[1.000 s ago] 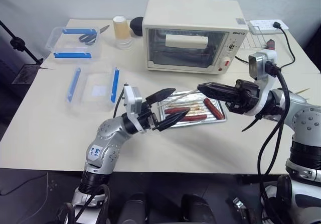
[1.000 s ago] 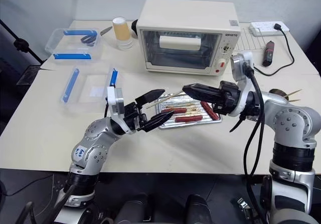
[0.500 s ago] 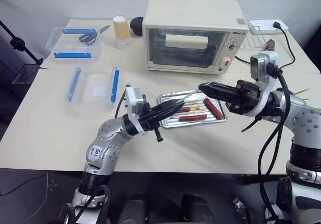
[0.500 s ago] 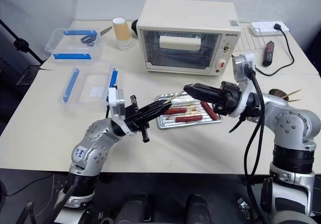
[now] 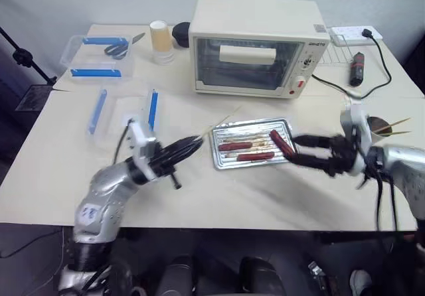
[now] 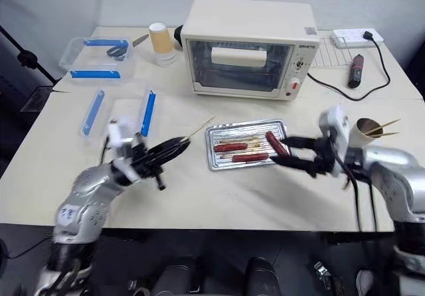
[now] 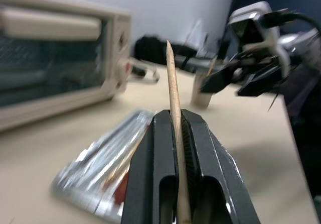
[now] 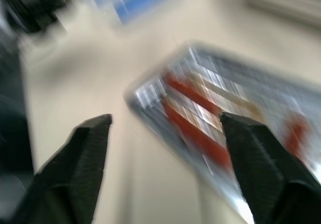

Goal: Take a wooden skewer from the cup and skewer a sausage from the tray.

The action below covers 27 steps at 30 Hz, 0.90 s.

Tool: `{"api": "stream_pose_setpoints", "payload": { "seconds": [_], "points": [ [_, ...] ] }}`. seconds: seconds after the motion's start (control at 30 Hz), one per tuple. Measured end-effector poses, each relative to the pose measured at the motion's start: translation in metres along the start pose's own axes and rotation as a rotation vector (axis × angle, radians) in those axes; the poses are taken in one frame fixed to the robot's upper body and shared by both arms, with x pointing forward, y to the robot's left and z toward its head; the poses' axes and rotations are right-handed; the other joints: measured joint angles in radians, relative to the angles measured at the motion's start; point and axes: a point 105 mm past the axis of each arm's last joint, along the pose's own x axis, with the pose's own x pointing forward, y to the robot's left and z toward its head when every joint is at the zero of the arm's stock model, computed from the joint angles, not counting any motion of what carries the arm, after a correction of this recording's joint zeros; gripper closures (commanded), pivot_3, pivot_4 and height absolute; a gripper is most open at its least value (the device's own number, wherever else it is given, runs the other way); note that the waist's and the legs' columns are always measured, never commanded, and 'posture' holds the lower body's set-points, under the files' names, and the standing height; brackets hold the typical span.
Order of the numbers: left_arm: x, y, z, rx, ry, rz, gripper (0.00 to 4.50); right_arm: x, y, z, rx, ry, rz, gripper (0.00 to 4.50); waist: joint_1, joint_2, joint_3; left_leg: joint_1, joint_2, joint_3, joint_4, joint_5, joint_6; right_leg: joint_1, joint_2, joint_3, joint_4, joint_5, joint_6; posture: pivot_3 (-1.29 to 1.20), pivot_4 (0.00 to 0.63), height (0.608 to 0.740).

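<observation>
My right gripper is to grab the sausage by its middle next, which leaves the sausage's tip free to take the wooden skewer.
My left gripper (image 5: 192,145) is shut on the wooden skewer (image 5: 216,124), holding it above the table left of the tray (image 5: 217,152). In the left wrist view the skewer (image 7: 172,88) rises pointed tip up from between the shut fingers (image 7: 160,148). Three sausages lie in the tray: two side by side (image 5: 234,146) (image 5: 255,156) and one (image 5: 279,141) at its right end. My right gripper (image 5: 293,149) is open and empty at the tray's right edge, seen wide apart over the tray (image 8: 165,121). The cup (image 6: 362,131), with more skewers, stands behind my right wrist.
A toaster oven (image 5: 255,44) stands behind the tray. Clear plastic boxes with blue clips (image 5: 123,110) (image 5: 98,56) lie at the left, one holding scissors. A yellowish cup (image 5: 159,40) stands by the oven. A power strip (image 5: 355,34) and cable lie at the back right.
My left gripper closed on the skewer and carried it left. My right gripper let go of the skewer, opened, and dropped down to the right beside the tray.
</observation>
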Motion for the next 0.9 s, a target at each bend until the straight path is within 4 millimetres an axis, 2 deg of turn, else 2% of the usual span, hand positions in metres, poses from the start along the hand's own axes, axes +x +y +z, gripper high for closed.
{"api": "stream_pose_setpoints", "payload": {
  "seconds": [0.03,0.1,0.17,0.23,0.3,0.43,0.53,0.63,0.77,0.87,0.9],
  "points": [
    [-0.006,0.0,-0.002,0.005,0.016,0.009,4.5,-0.002,-0.001,-0.009,-0.023,0.029,-0.002,0.03,0.0,0.0,0.0,0.0,0.0,0.0,0.001,0.0,0.0,0.0,0.0,0.0,0.0,0.0,0.0,0.0,0.15,0.74],
    [-0.019,-0.002,-0.006,0.012,0.051,0.021,4.5,-0.008,-0.004,-0.024,-0.073,0.072,-0.003,0.03,-0.003,0.0,0.0,0.002,0.001,0.002,0.002,0.0,0.0,0.0,0.0,0.002,0.001,0.0,0.0,0.0,0.15,0.74],
    [-0.034,-0.005,-0.013,-0.001,0.091,0.041,4.5,-0.012,-0.009,-0.031,-0.093,0.095,-0.02,0.03,-0.005,0.0,0.0,0.003,0.001,0.003,0.001,0.0,0.0,0.001,0.0,0.003,0.002,0.0,0.0,0.0,0.15,0.74],
    [-0.052,-0.007,-0.021,-0.015,0.137,0.08,4.5,-0.011,-0.018,-0.029,-0.129,0.09,-0.065,0.03,-0.009,0.0,0.0,0.004,0.002,0.003,0.001,0.0,0.0,0.0,0.001,0.004,0.002,0.0,0.0,0.0,0.15,0.74],
    [-0.063,-0.007,-0.025,-0.029,0.161,0.118,4.5,0.001,-0.029,-0.016,-0.154,0.047,-0.108,0.03,-0.013,0.0,0.0,0.004,0.003,0.004,0.001,0.0,-0.001,0.0,0.002,0.005,0.002,0.0,0.0,0.0,0.15,0.74],
    [-0.061,-0.01,-0.02,-0.003,0.148,0.113,4.5,0.029,-0.039,0.005,-0.186,0.073,-0.125,0.03,-0.005,0.0,0.0,0.004,0.004,0.003,0.001,0.0,-0.001,0.0,0.001,0.006,0.003,0.0,0.0,0.0,0.15,0.74],
    [-0.061,-0.011,-0.021,0.001,0.147,0.113,4.5,0.046,-0.046,0.011,-0.182,0.127,-0.145,0.03,0.0,0.0,0.0,0.003,0.003,0.003,0.001,-0.001,-0.001,0.0,0.001,0.005,0.002,0.0,0.0,0.0,0.15,0.74],
    [-0.061,-0.012,-0.02,0.015,0.143,0.116,4.5,0.061,-0.054,0.012,-0.18,0.176,-0.171,0.03,-0.002,0.0,0.0,0.003,0.002,0.003,0.001,-0.001,-0.001,-0.001,0.001,0.004,0.002,0.0,0.0,0.0,0.15,0.74],
    [-0.065,-0.015,-0.024,0.008,0.147,0.131,4.5,0.067,-0.065,0.005,-0.193,0.252,-0.213,0.03,-0.002,0.0,0.0,0.002,0.002,0.003,0.001,-0.001,-0.001,-0.001,0.001,0.004,0.001,0.0,0.0,0.0,0.15,0.74],
    [-0.067,-0.02,-0.027,0.002,0.15,0.141,4.5,0.069,-0.073,0.001,-0.188,0.269,-0.248,0.6,-0.005,0.0,0.0,0.002,0.003,0.003,0.001,-0.001,-0.001,-0.001,0.002,0.004,0.002,0.0,0.0,0.0,0.15,0.74],
    [-0.066,-0.021,-0.027,0.004,0.147,0.141,4.5,0.071,-0.075,0.001,-0.185,0.27,-0.253,1.0,-0.006,0.0,0.0,0.002,0.003,0.003,0.001,-0.001,-0.001,-0.001,0.002,0.004,0.002,0.0,0.0,0.0,0.15,0.74]
  ]
}}
